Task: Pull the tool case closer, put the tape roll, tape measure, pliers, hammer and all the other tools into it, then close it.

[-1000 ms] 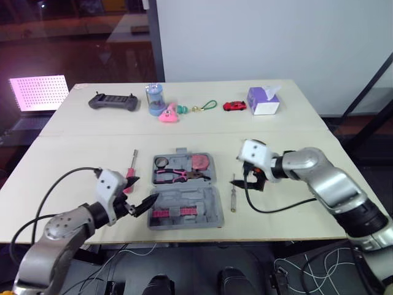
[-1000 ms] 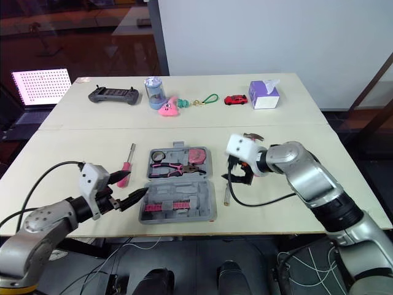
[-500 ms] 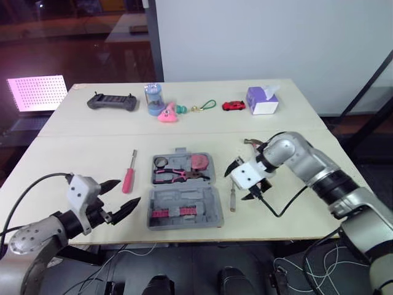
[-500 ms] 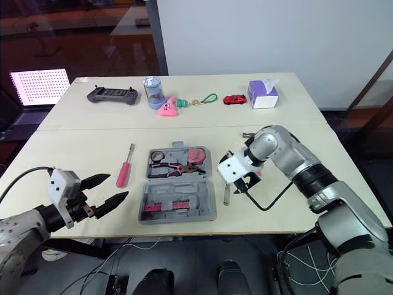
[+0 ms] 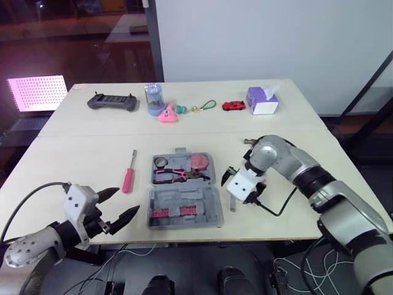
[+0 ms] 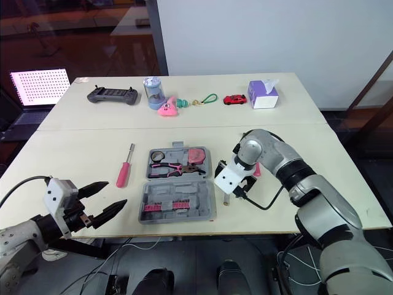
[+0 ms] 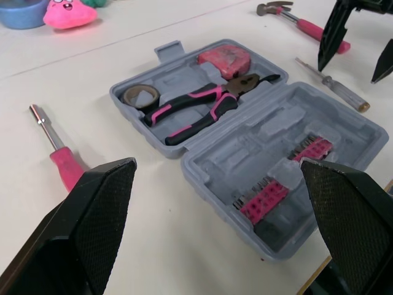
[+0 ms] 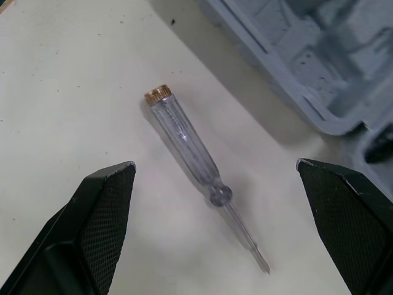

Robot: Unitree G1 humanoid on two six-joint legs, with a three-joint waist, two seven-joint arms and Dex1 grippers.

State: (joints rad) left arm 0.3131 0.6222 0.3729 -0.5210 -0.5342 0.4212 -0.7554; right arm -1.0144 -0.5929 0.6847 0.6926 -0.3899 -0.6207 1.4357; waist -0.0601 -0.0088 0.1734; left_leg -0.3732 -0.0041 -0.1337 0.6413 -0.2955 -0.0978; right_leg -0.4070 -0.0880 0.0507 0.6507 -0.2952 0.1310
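Note:
I will put the clear screwdriver into the grey tool case (image 8: pixel 301 67), so I will next grab it by its handle's collar (image 8: pixel 217 190) with my right gripper.
The grey tool case (image 5: pixel 184 208) lies open near the table's front edge. Its far half holds the tape roll (image 5: pixel 162 162), the pink-handled pliers (image 5: pixel 177 175) and the red tape measure (image 5: pixel 198 162). A pink screwdriver (image 5: pixel 128 176) lies on the table left of the case. Just right of the case lies a clear screwdriver (image 8: pixel 184 141). My right gripper (image 8: pixel 213 167) hangs open over it, one finger on each side, not touching. The hammer (image 7: pixel 301 21) lies behind that arm. My left gripper (image 5: pixel 123 204) is open and holds nothing, front-left of the case.
Along the far edge stand a game controller (image 5: pixel 112 101), a blue cup (image 5: pixel 154 97), a pink plush toy (image 5: pixel 167 114), a green lanyard (image 5: pixel 209 106), a red toy car (image 5: pixel 234 106) and a purple tissue box (image 5: pixel 263 101). A black cable (image 5: pixel 276 212) loops from the right wrist.
My right gripper has swung down and left, from above the table to just over the clear screwdriver. My left gripper has drawn back leftward from the case's front corner.

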